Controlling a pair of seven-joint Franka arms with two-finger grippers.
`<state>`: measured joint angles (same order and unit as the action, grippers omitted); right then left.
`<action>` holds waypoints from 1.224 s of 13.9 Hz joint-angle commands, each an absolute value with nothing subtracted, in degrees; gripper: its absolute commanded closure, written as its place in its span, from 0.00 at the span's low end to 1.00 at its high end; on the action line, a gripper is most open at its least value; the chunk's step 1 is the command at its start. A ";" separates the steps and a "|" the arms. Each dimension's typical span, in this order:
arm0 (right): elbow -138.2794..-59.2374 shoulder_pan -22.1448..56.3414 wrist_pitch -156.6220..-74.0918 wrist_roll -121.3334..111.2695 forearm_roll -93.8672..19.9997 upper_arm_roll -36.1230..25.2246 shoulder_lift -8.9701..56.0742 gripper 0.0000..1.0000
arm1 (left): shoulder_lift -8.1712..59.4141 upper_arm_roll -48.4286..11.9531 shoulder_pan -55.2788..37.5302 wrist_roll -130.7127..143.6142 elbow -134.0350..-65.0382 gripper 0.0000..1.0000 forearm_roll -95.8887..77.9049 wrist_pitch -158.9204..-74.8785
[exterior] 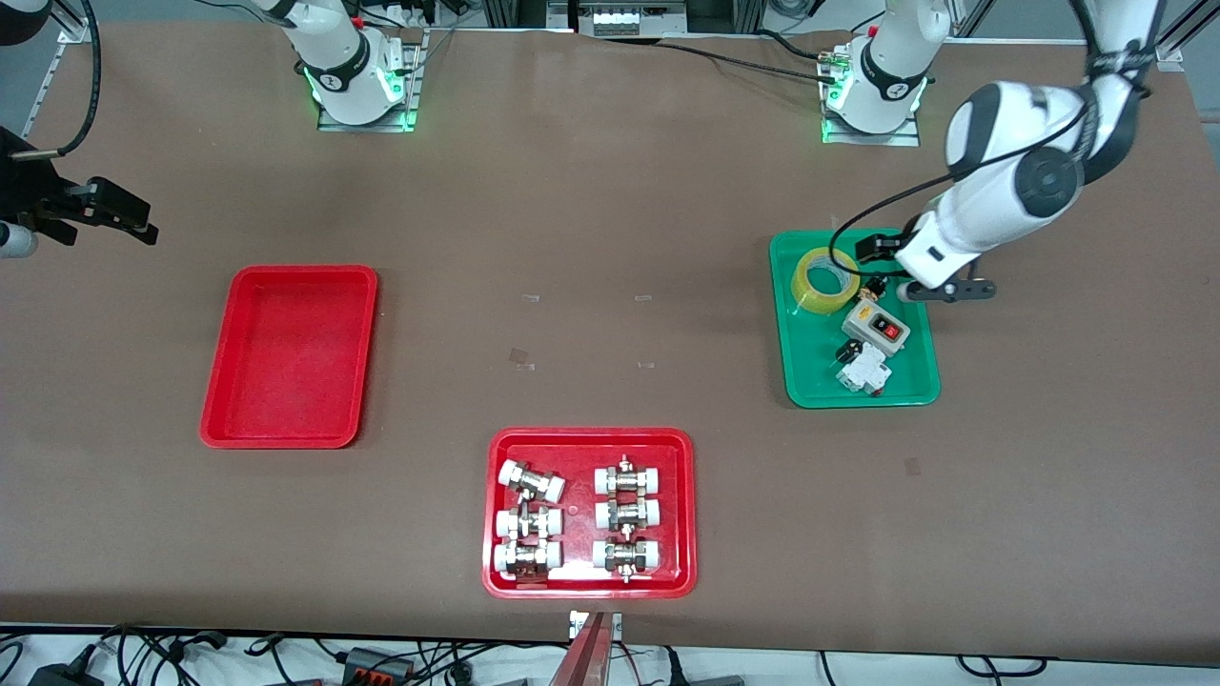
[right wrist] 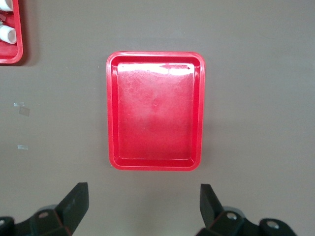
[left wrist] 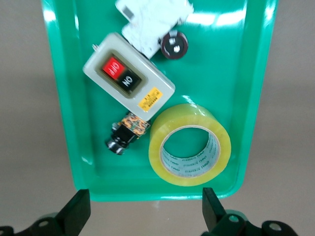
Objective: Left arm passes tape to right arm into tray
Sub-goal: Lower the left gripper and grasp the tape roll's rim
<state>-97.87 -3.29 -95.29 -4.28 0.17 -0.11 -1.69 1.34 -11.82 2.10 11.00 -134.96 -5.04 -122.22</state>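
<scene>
My left gripper should grab the tape by its ring wall (exterior: 847, 259) (left wrist: 213, 171) next. That leaves the rest of the tape's ring free for my right gripper.
The tape (exterior: 825, 279) is a yellow translucent roll lying flat in the green tray (exterior: 810, 376), at the tray's end farthest from the front camera. In the left wrist view the tape (left wrist: 189, 147) lies just inside that tray's rim (left wrist: 64, 98). My left gripper (exterior: 917, 274) hovers over that end of the green tray, open and empty (left wrist: 145, 211). The plain red tray (exterior: 289, 357) sits empty toward the right arm's end of the table and also shows in the right wrist view (right wrist: 155, 110). My right gripper (exterior: 129, 219) hangs open and empty (right wrist: 142, 206) above the table beside it.
The green tray also holds a grey switch box (exterior: 875, 330) (left wrist: 128, 81), a white breaker (exterior: 863, 370) and a small black connector (left wrist: 125, 132). A red tray with white-capped metal fittings (exterior: 684, 514) sits near the table's front edge.
</scene>
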 commanded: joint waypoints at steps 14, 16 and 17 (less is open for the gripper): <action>-97.21 -3.69 -94.75 -4.39 0.44 0.35 -1.58 0.00 | 8.26 -14.50 2.46 13.01 -144.93 0.80 -5.98 -138.43; -97.21 -3.69 -94.75 -4.39 0.44 0.35 -1.58 0.00 | 8.26 -14.59 2.64 12.75 -144.84 0.93 -5.98 -138.25; -97.21 -3.69 -94.66 -4.39 0.44 0.35 -1.58 0.00 | 8.26 -14.59 2.64 12.74 -144.76 0.97 -5.98 -138.16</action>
<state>-97.85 -3.30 -95.29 -4.28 0.17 -0.11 -1.58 8.79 -14.12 2.24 13.07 -144.07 -5.04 -138.12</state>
